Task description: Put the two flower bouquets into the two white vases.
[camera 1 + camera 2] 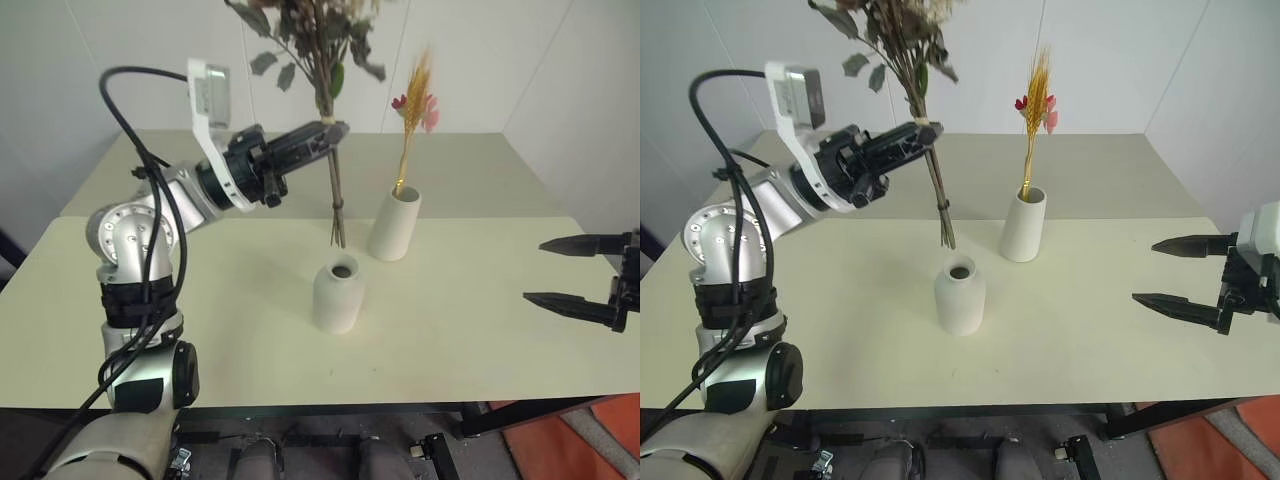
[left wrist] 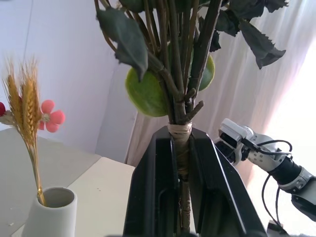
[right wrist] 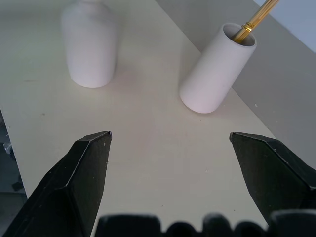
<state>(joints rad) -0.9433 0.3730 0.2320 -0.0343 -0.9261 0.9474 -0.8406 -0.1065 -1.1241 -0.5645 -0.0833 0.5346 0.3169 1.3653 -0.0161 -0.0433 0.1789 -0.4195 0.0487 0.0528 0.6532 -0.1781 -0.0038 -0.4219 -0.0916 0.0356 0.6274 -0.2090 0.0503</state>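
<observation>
The full bouquet's stem ends hang above and behind the short rounded vase's [image 1: 338, 295] opening, so my left gripper moves them over that opening next, before releasing them.
My left gripper [image 1: 335, 131] is shut on the stems of the full bouquet [image 1: 318, 50], holding it upright in the air; the stem ends [image 1: 338, 228] hang just above and behind the short rounded vase [image 1: 338, 295]. That vase stands empty at the table's middle. The taller tapered vase [image 1: 394, 224] behind it holds the slim bouquet of yellow wheat stalks and pink blooms [image 1: 415, 100]. My right gripper [image 1: 560, 270] is open at the right of the table, apart from both vases. The left wrist view shows the tied stems [image 2: 180, 148] clamped between the fingers.
Both vases stand on a pale table [image 1: 480, 330], and a second table [image 1: 470, 170] adjoins it at the back. White walls close in behind and at the right.
</observation>
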